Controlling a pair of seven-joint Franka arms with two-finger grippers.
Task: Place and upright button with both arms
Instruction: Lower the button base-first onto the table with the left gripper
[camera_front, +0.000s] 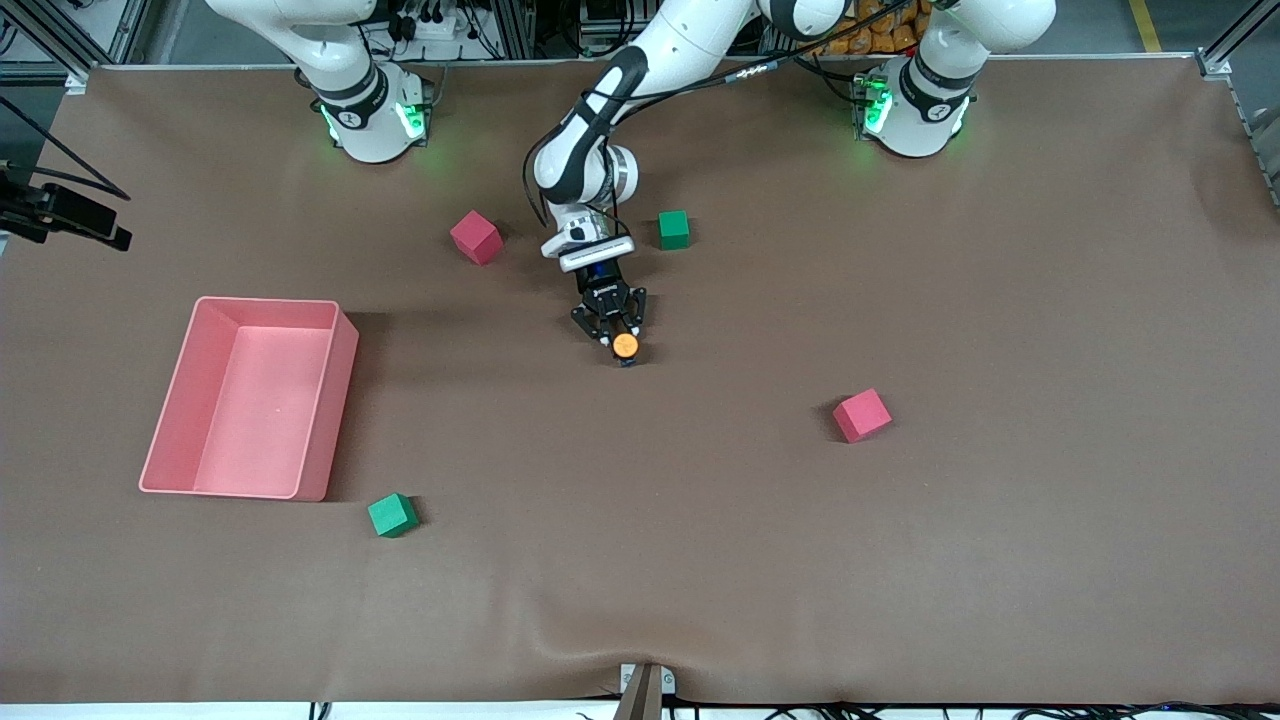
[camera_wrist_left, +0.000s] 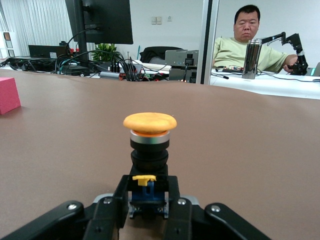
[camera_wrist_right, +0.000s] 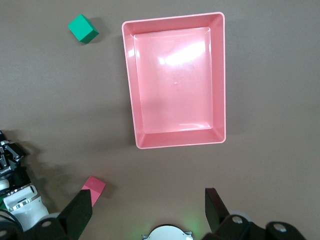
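Observation:
My left gripper should open now. The button's blue foot (camera_wrist_left: 149, 192) is low on the tabletop, so the button would stay upright.
The button (camera_front: 625, 346) has a round orange cap on a black body with a blue bit at its foot. It is upright at mid-table, cap up, low at the table surface. My left gripper (camera_front: 610, 322) is shut on its blue and black lower part; in the left wrist view the fingers (camera_wrist_left: 120, 192) clamp the base below the orange cap (camera_wrist_left: 149, 122). My right gripper (camera_wrist_right: 147, 210) is open and empty, high above the table near the right arm's base. It shows partly at the left edge of the front view.
A pink tray (camera_front: 335, 400) lies toward the right arm's end and also shows in the right wrist view (camera_wrist_right: 174, 145). Pink cubes (camera_front: 476, 237) (camera_front: 862, 415) and green cubes (camera_front: 674, 229) (camera_front: 392, 515) are scattered around the button. The table is brown.

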